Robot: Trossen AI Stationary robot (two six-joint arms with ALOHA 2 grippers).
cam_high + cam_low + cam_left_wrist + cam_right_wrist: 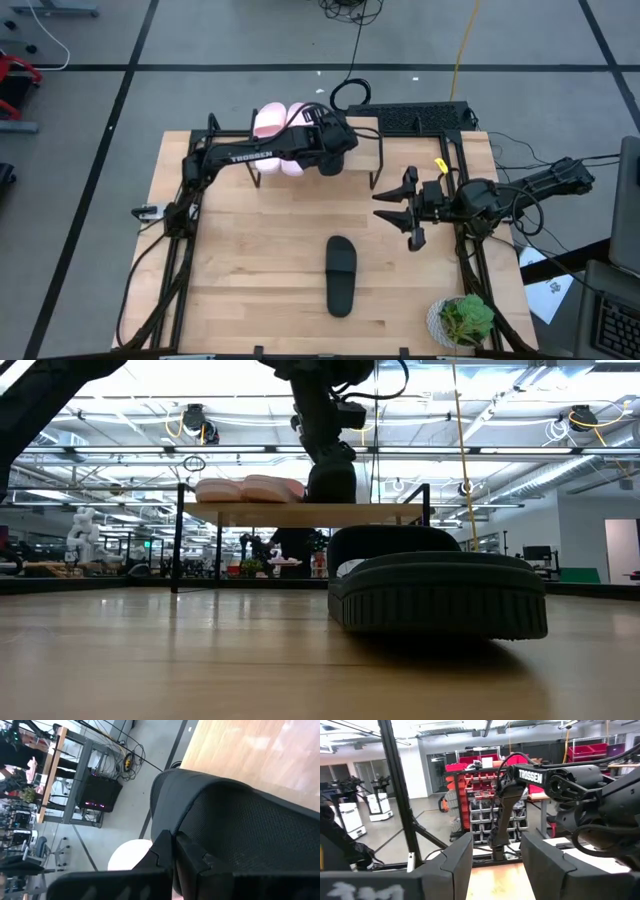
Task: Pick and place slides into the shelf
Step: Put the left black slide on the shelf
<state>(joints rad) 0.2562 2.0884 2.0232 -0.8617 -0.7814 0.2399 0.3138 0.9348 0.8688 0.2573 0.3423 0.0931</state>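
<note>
I need to open my left gripper now. The slide would rest flat on the shelf board (365, 153), because the black slide's lower edge (331, 169) lies along it.
The shelf (365, 140) stands at the table's far side; it also shows in the low view (300, 513). Two light pink slides (275, 125) lie side by side on its left part and show in the low view too (250, 488). My left gripper (335, 150) is over the shelf, just right of the pink slides, shut on a black slide (240, 820). A second black slide (341, 275) lies sole down on the table's middle, and in the low view (430, 590) it is close in front. My right gripper (400, 205) is open and empty, right of the table's middle. My left gripper holds the black slide between its two fingers (165, 855), which close on its edge beside the textured surface (210, 835). The gripper comes from above, pointing down. In the low view the dark slide and gripper (335, 480) reach down to the shelf board; whether they touch, I cannot tell.
A potted green plant (465, 320) stands at the table's near right corner. A black flat device (420, 118) lies behind the shelf at the far right. The shelf's thin black legs (375, 180) stand on the tabletop. Bare wood lies left of the black slide.
</note>
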